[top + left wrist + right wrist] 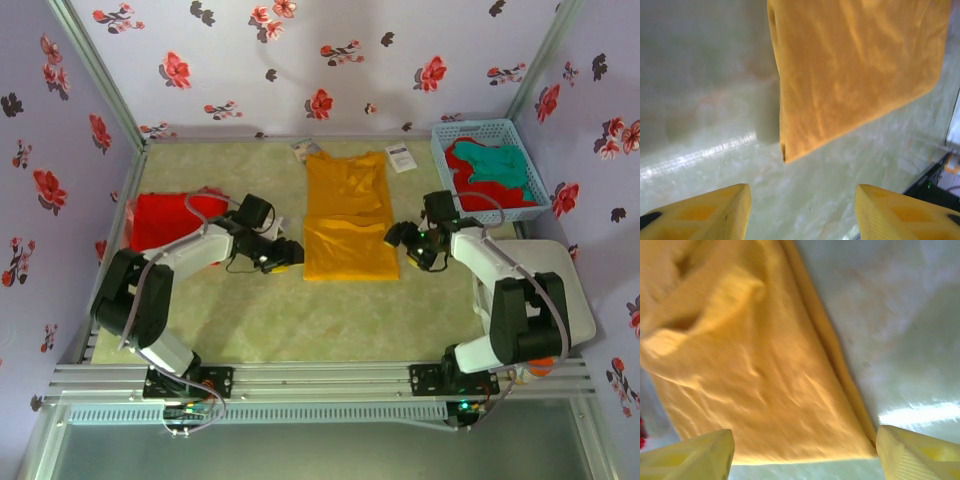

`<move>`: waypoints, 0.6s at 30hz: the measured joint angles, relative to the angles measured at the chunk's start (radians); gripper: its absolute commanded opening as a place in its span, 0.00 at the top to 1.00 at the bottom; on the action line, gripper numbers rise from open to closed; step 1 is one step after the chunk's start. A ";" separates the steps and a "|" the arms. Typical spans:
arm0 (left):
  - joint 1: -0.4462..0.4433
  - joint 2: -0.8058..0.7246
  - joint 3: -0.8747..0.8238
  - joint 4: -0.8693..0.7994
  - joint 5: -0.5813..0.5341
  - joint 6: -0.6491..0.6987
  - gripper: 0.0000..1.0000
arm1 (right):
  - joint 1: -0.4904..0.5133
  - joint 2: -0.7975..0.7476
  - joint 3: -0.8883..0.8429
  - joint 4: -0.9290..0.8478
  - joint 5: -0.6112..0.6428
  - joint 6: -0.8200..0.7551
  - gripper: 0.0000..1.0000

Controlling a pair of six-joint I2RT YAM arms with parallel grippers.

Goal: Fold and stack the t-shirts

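Observation:
My left gripper grabs the mustard-yellow t-shirt (348, 215) by its near folded corner (307, 277) next, opposite my right gripper's corner, to fold the t-shirt evenly toward its collar.
The mustard-yellow t-shirt (348, 215) lies flat in the middle of the table, folded into a broad rectangle. My left gripper (285, 255) sits just off its near left corner, open, with only bare table between the yellow fingers (715, 212); the shirt's corner (785, 152) lies a little ahead of them. My right gripper (400, 240) is at the near right corner, open, and its fingertips (700, 455) hover above the shirt (800, 452) without pinching it. A folded red t-shirt (165, 215) rests at the left. A teal t-shirt (500, 160) and a red one (480, 185) lie in the basket.
The blue mesh basket (445, 135) stands at the back right corner. Two small paper cards (305, 150) (401, 158) lie by the yellow shirt's far end. A white plastic bin (575, 290) sits at the right edge. Floral walls close in the table.

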 measured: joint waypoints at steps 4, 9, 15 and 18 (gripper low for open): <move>-0.042 -0.009 -0.056 0.052 0.000 -0.046 0.44 | 0.027 -0.050 -0.078 -0.029 0.039 -0.019 0.35; -0.057 0.065 -0.056 0.118 0.000 -0.085 0.47 | 0.044 -0.032 -0.105 -0.026 0.063 -0.026 0.45; -0.062 0.160 -0.017 0.146 0.000 -0.102 0.50 | 0.081 0.029 -0.103 -0.006 0.068 -0.042 0.50; -0.064 0.179 0.005 0.150 0.000 -0.106 0.51 | 0.087 0.056 -0.101 0.007 0.068 -0.043 0.51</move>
